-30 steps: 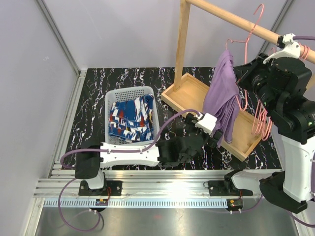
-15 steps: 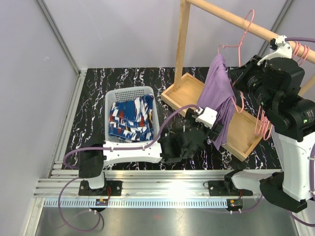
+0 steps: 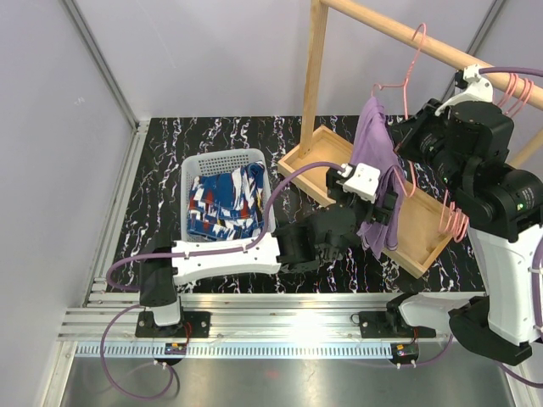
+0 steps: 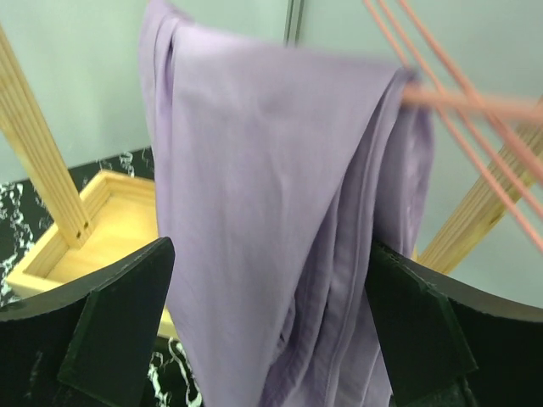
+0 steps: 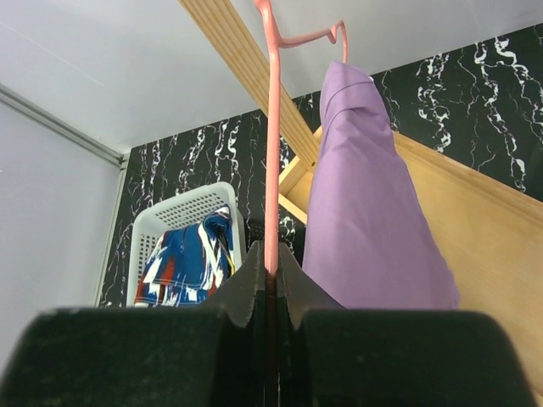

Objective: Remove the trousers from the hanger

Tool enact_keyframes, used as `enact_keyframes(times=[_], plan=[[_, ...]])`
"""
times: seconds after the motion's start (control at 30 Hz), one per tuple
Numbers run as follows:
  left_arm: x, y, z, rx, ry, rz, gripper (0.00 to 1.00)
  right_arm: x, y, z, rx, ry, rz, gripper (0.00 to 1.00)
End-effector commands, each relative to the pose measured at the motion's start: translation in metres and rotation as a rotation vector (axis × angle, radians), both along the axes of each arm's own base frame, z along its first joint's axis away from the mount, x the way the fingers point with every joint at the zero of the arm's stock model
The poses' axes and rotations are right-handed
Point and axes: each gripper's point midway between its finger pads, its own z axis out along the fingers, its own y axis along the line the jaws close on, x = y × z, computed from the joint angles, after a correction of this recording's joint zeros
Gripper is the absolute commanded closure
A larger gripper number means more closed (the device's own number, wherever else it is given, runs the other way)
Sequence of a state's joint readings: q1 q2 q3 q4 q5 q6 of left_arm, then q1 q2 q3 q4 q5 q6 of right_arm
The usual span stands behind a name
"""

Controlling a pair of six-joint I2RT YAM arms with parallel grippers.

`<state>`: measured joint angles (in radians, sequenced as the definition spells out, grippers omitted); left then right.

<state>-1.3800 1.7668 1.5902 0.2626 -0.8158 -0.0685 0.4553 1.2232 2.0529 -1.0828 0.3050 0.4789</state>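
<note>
The left gripper grabs the lilac trousers across their hanging folds next, clear of the hanger's bars, to slide them off.
The lilac trousers hang folded over a pink hanger beside the wooden rail. My right gripper is shut on the hanger's stem, with the trousers hanging just to its left. My left gripper is open, with one jaw on each side of the trousers' lower part; the gripper has not closed on the cloth. The hanger's bars show at the upper right of the left wrist view. The blue patterned trousers lie in the white basket.
A wooden rack has a slanted top rail, an upright post and a tray base under the trousers. Spare pink hangers hang on the rail. Grey walls enclose the marbled table.
My right gripper has carried the hanger and lilac trousers leftward and slightly down along the rail. My left gripper has risen, and its jaws now sit either side of the cloth.
</note>
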Motion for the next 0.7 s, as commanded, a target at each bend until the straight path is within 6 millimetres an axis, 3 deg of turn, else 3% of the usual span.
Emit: enact_keyframes(times=[0.0, 0.37, 0.53, 0.67], plan=[[0.001, -0.004, 0.037, -0.091, -0.034, -0.001, 0.07, 0.001, 0.002, 0.038, 0.066, -0.134, -0.014, 1.00], [0.018, -0.001, 0.054, -0.104, -0.077, -0.009, 0.19, -0.005, 0.019, 0.029, 0.064, -0.110, 0.046, 1.00], [0.018, -0.001, 0.059, -0.077, -0.116, -0.034, 0.43, -0.008, 0.019, 0.031, 0.061, -0.116, 0.047, 1.00], [0.016, 0.000, 0.063, -0.079, -0.130, -0.048, 0.54, -0.010, 0.020, 0.034, 0.068, -0.122, 0.057, 1.00]])
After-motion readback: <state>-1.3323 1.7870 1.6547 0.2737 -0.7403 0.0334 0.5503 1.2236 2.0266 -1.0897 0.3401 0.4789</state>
